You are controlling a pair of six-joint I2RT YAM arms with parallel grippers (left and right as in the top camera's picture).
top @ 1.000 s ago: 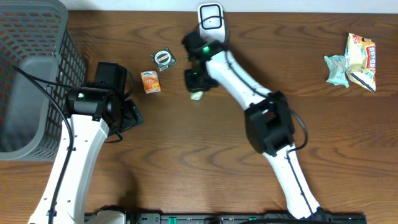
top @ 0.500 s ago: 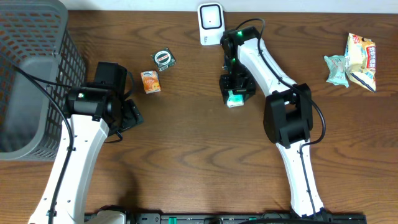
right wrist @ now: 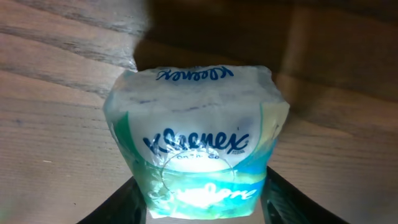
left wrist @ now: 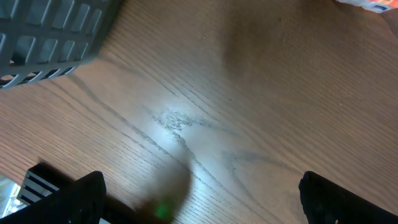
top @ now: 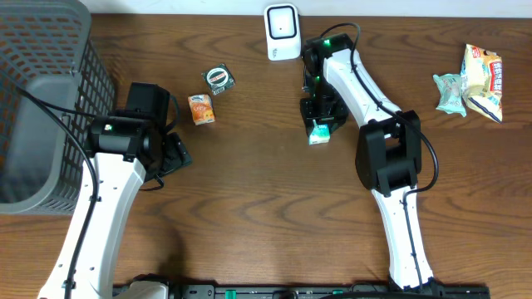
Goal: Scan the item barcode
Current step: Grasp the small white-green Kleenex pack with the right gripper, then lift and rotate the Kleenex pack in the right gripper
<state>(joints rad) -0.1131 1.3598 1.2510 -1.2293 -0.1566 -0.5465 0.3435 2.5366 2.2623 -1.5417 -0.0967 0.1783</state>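
Observation:
The Kleenex tissue pack has a barcode to scan, and the rest of the pack should stay uncovered for that. My right gripper needs to grip the pack (top: 319,132) (right wrist: 204,188) next by its right end.
A Kleenex tissue pack (right wrist: 196,140), white with blue and green print, lies on the wooden table just below the white scanner (top: 283,31). In the overhead view the pack (top: 317,133) sticks out from under my right gripper (top: 318,121). The right wrist view shows my right gripper (right wrist: 202,205) open, its fingers (right wrist: 118,205) flanking the pack's near end at its full, unsqueezed width. No barcode shows on the pack's visible face. My left gripper (top: 170,154) hovers wide open over bare wood (left wrist: 202,199), holding nothing.
A grey mesh basket (top: 41,100) fills the far left; its corner (left wrist: 50,31) shows in the left wrist view. A small orange packet (top: 200,109) and a small square box with a round label (top: 219,78) lie left of the scanner. Snack bags (top: 470,79) sit at the far right.
My right arm swung from left of the scanner to its right and brought the tissue pack down onto the table. Its jaws spread apart. The left arm stayed still.

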